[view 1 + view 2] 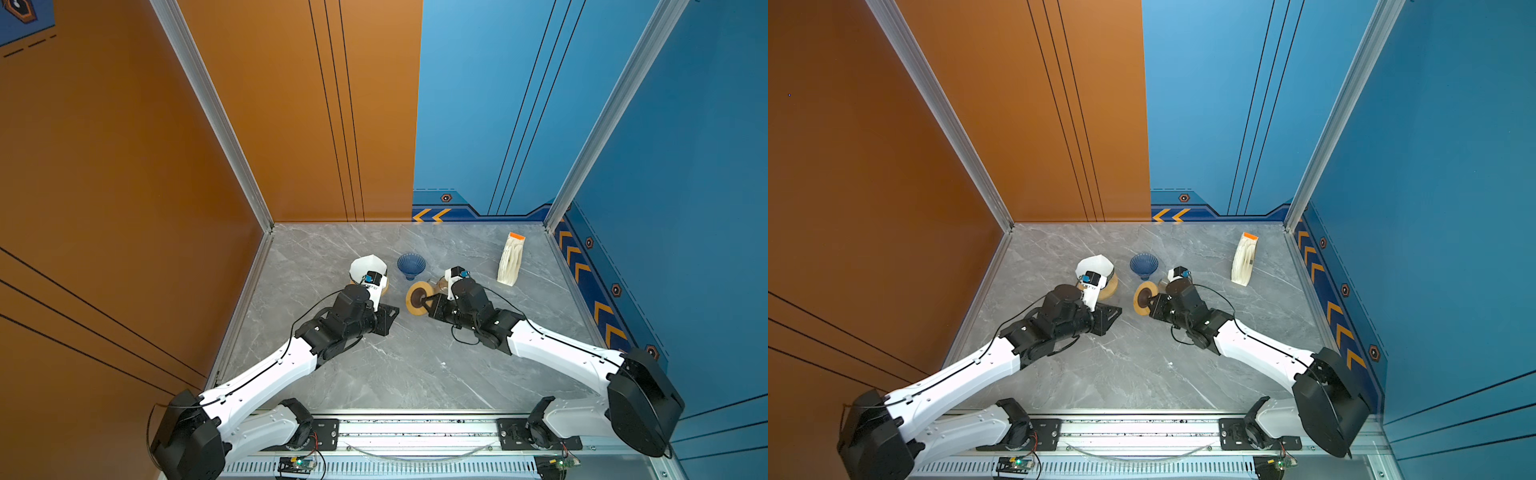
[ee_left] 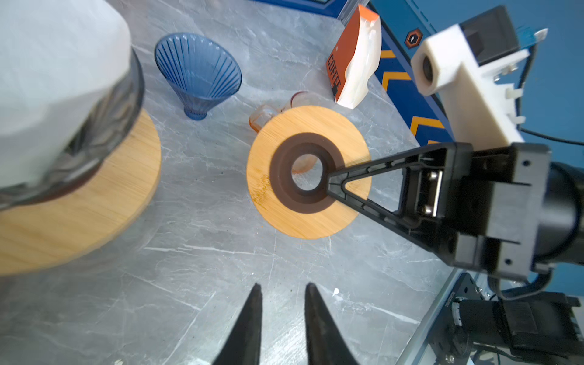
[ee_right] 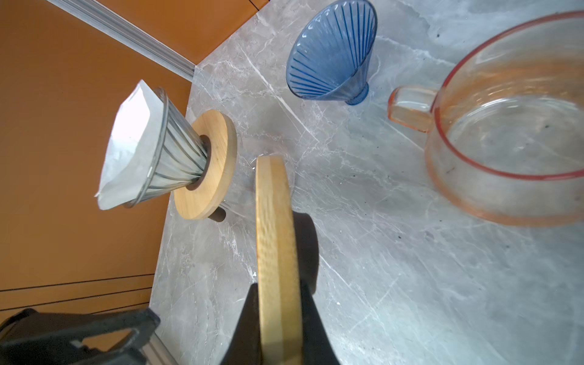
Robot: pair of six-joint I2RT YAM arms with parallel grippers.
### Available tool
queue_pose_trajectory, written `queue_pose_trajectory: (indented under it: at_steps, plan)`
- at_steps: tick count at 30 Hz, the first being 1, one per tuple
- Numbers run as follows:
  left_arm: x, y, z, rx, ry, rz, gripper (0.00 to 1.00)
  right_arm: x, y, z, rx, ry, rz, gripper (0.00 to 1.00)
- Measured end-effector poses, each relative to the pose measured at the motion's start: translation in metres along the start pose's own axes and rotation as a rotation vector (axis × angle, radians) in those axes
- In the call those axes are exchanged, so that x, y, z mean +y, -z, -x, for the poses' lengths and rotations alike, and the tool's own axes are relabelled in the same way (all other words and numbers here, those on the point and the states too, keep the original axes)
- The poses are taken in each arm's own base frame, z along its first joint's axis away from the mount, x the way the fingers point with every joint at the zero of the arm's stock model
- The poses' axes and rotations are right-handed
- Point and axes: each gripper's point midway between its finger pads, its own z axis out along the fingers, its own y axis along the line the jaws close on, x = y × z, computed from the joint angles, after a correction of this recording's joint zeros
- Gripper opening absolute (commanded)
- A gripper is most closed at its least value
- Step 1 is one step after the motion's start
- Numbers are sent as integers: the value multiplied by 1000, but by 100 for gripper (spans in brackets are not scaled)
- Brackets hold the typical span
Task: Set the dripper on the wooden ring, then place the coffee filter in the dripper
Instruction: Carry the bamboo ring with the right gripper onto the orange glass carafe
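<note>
I need to keep my right gripper closed on the wooden disc until it lies flat on the pink rim (image 1: 441, 283), because its dark ring (image 1: 417, 298) still hangs beside the glass cup. I should first move my right gripper about 13 cm across, over the glass cup, and about 3 cm down, and only then let go of the disc.
A white paper coffee filter (image 1: 365, 264) (image 1: 1094, 264) (image 3: 129, 148) sits inside a grey ribbed glass dripper (image 3: 177, 158) (image 2: 104, 126), which stands on a round wooden base (image 2: 94, 205) at the left. A blue ribbed dripper (image 1: 411, 265) (image 1: 1143, 264) (image 2: 197, 69) stands empty beside it. My left gripper (image 1: 392, 311) (image 2: 284, 286) hovers over bare table a little nearer than the grey dripper, open, nothing between its fingers. My right gripper (image 1: 424, 300) (image 3: 278, 287) is shut on a second wooden disc (image 2: 284, 205) (image 3: 271, 205) with a dark centre ring, held up on edge.
A pink-rimmed glass cup (image 3: 505, 142) (image 2: 265, 115) stands just behind the held disc. A pack of filters (image 1: 511, 259) (image 1: 1245, 259) with an orange top stands at the back right. Walls close the table (image 1: 415, 365) on the left, back and right.
</note>
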Motion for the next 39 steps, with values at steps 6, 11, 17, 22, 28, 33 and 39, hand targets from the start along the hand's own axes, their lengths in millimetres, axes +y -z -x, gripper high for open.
queue_pose_trajectory:
  at_steps: [6,11,17,22,28,33,39]
  plan:
    - [-8,19,13,-44,-28,-4,78,2,28,40,-2,-6,58,0]
    - [-14,22,22,-53,-54,-7,96,-12,44,70,-3,-51,72,0]
    - [-18,15,26,-42,-76,-7,100,-32,49,79,40,-113,74,0]
    - [-22,4,17,-1,-85,-9,98,-50,38,72,109,-163,59,0]
    - [-30,-7,14,30,-104,-19,98,-68,30,69,145,-207,38,0]
    - [-36,-14,12,48,-114,-22,98,-73,27,71,158,-219,40,0]
    - [-37,-22,7,68,-120,-17,98,-83,17,66,194,-233,34,0]
